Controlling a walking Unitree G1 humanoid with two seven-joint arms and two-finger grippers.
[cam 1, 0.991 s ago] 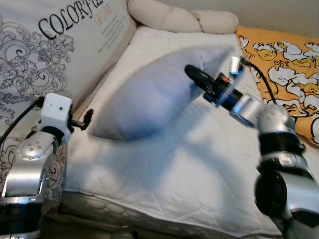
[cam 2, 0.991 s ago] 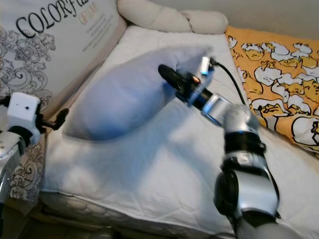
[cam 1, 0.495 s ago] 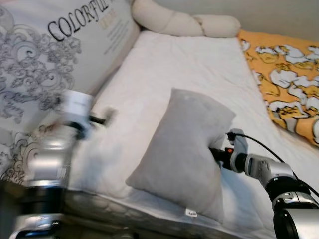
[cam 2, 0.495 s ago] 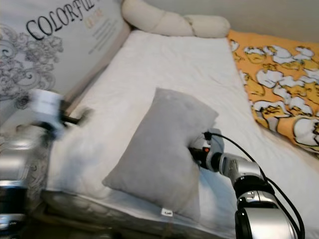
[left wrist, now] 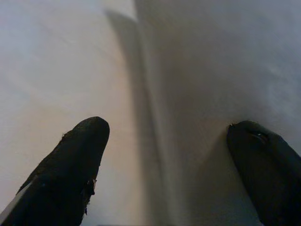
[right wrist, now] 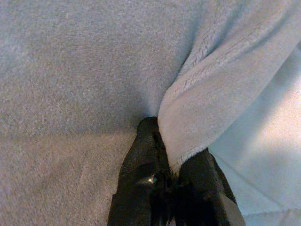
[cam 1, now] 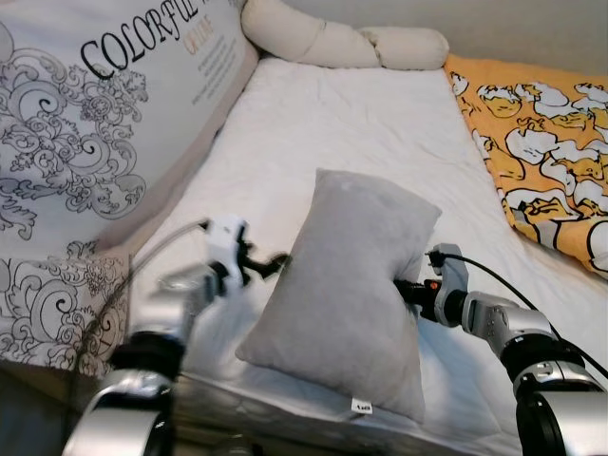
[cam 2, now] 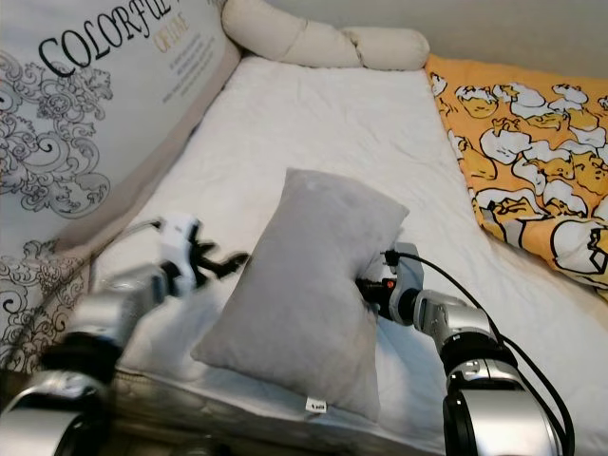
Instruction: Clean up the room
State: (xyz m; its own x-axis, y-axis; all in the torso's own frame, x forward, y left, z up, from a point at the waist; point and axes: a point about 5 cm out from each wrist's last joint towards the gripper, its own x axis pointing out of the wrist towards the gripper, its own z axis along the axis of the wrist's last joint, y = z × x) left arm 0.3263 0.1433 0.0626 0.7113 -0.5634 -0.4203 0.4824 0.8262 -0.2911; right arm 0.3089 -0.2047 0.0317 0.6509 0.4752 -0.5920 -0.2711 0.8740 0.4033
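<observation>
My left gripper opens less wide than the pillow's plump middle (cam 1: 347,271), so next it should grab the pillow by its thin free long edge (cam 1: 290,266).
A grey plush pillow (cam 1: 347,285) stands tilted on the white mattress (cam 1: 361,123), near its front edge. My right gripper (right wrist: 171,162) is shut on a fold of the pillow's right edge (right wrist: 207,94); in the eye views its fingers (cam 1: 410,293) are tucked into that side. My left gripper (cam 1: 271,263) is at the pillow's left edge, open. In the left wrist view its fingers (left wrist: 80,150) stand wide apart, one over the mattress (left wrist: 47,56), the other against the pillow (left wrist: 225,70).
A large cushion printed with scrolls and "COLORFUL" (cam 1: 85,123) leans along the bed's left side. A cream knotted bolster (cam 1: 342,43) lies at the far end. An orange egg-print blanket (cam 1: 541,123) covers the right. The mattress's front edge (cam 1: 285,418) is close below the pillow.
The pillow, held up in the air by my right gripper a second ago, now rests on the mattress near the front edge. My left arm has swung in to the pillow's left edge.
</observation>
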